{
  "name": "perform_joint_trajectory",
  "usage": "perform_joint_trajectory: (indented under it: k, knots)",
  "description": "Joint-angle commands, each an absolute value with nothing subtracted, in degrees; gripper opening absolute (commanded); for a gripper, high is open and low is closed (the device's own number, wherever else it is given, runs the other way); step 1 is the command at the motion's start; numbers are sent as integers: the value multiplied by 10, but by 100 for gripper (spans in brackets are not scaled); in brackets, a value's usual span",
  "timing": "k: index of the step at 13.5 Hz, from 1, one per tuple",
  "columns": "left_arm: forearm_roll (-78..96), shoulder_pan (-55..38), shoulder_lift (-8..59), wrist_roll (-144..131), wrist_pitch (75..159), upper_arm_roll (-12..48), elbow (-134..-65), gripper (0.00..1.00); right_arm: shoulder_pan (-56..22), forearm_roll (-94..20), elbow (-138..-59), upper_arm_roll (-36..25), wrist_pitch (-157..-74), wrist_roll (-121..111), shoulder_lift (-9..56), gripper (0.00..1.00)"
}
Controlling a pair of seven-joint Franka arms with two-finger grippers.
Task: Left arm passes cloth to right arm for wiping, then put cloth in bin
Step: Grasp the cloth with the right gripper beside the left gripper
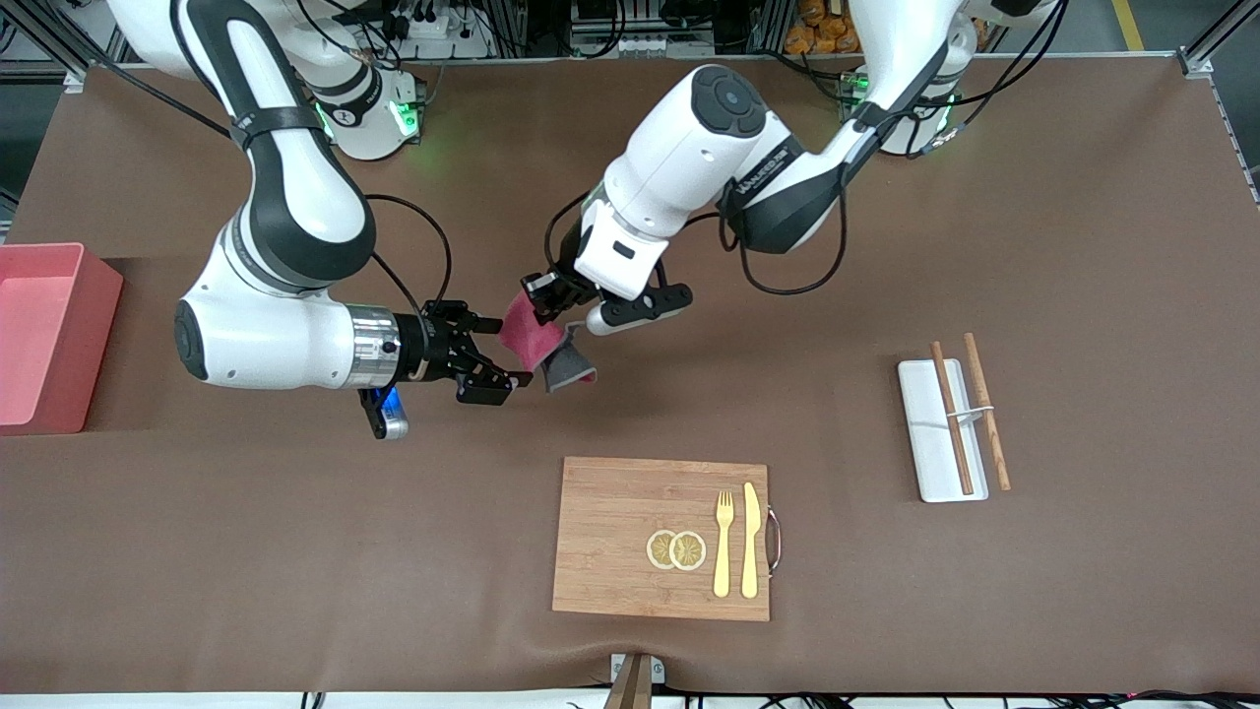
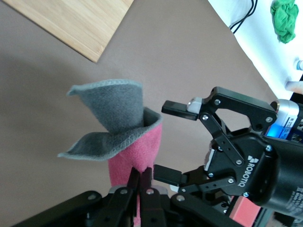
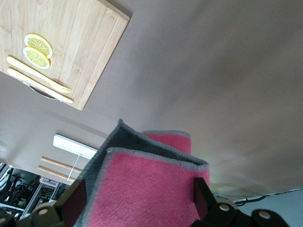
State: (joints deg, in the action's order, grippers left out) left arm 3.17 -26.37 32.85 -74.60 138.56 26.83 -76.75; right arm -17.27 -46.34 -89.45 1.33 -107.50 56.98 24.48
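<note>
My right gripper should leave the pink cloth's grey flap (image 1: 566,365) free for wiping, so it needs to grab the cloth by its pink end (image 1: 523,332) next.
The pink cloth (image 1: 530,340) with its grey underside hangs in the air over the middle of the table. My left gripper (image 1: 544,298) is shut on its upper edge, and the left wrist view shows the jaws pinching the fabric (image 2: 135,142). My right gripper (image 1: 503,352) is open with a finger on each side of the cloth, not closed on it. The right wrist view shows the cloth (image 3: 147,189) filling the gap between its fingers. The pink bin (image 1: 98,325) stands at the right arm's end of the table.
A wooden cutting board (image 1: 600,532) with lemon slices (image 1: 676,549), a fork and a knife lies nearer the front camera. A white tray (image 1: 930,443) with chopsticks (image 1: 951,418) lies toward the left arm's end.
</note>
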Motion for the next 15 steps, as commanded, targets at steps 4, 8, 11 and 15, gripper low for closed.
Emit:
perform_joint_trajectory:
  k: [4,8,11,15]
  knots:
    - [42,-275,342,-796,1411,261,-746,0,-149,-471,-904,12,-1020,547,238,100]
    - [41,-280,345,-806,1433,261,-746,0,-150,-469,-904,11,-1001,547,239,100]
    - [41,-280,347,-803,1433,261,-747,0,-151,-468,-910,12,-996,507,240,19]
    - [41,-279,347,-802,1433,261,-747,0,-151,-468,-910,12,-985,460,241,0]
